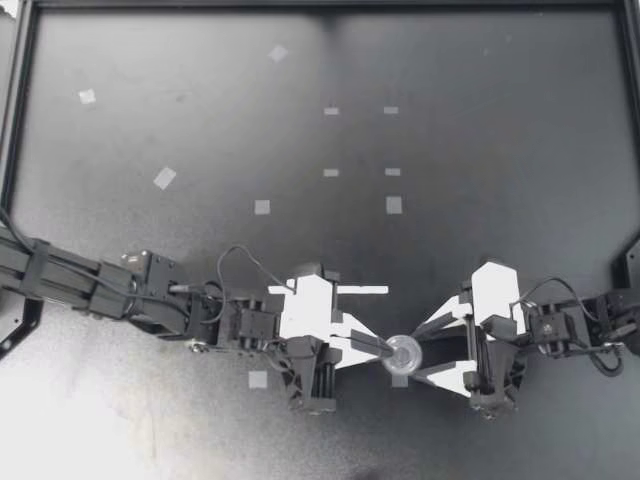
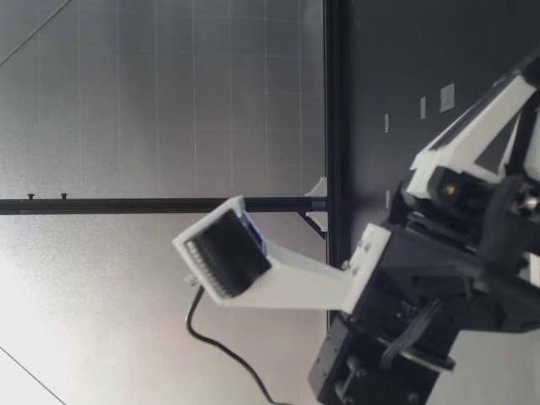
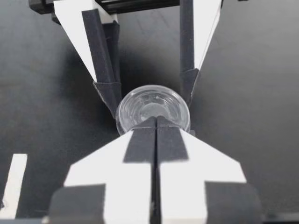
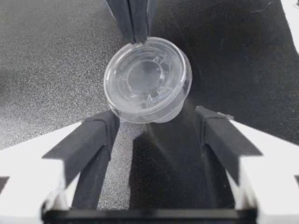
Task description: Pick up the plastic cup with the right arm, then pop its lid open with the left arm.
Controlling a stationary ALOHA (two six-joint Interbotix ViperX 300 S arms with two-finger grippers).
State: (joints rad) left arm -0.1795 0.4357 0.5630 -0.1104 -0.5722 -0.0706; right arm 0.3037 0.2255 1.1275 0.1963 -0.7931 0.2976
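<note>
My right gripper will next take the small clear cup by its side [image 4: 172, 114], so the cup's lid stays free to pop open.
A small clear plastic cup [image 1: 403, 354] stands on the table between my two grippers near the table's front. My left gripper [image 1: 388, 349] is shut, its fingertips pressing on the cup's rim [image 3: 154, 108]. My right gripper [image 1: 419, 354] faces it, open, one finger on each side of the cup without touching it. In the right wrist view the cup [image 4: 147, 79] sits tilted just ahead of the open fingers [image 4: 96, 135], with the left gripper's closed tips on its far rim. In the low view an arm's wrist and camera housing [image 2: 232, 253] fill the near side and hide the cup.
Small pale tape marks [image 1: 262, 207] dot the dark table [image 1: 480, 150], one [image 1: 258, 379] beside my left wrist. A black frame rail [image 1: 320, 5] runs along the back and sides. In the low view a black post [image 2: 336, 101] stands at the table's far edge.
</note>
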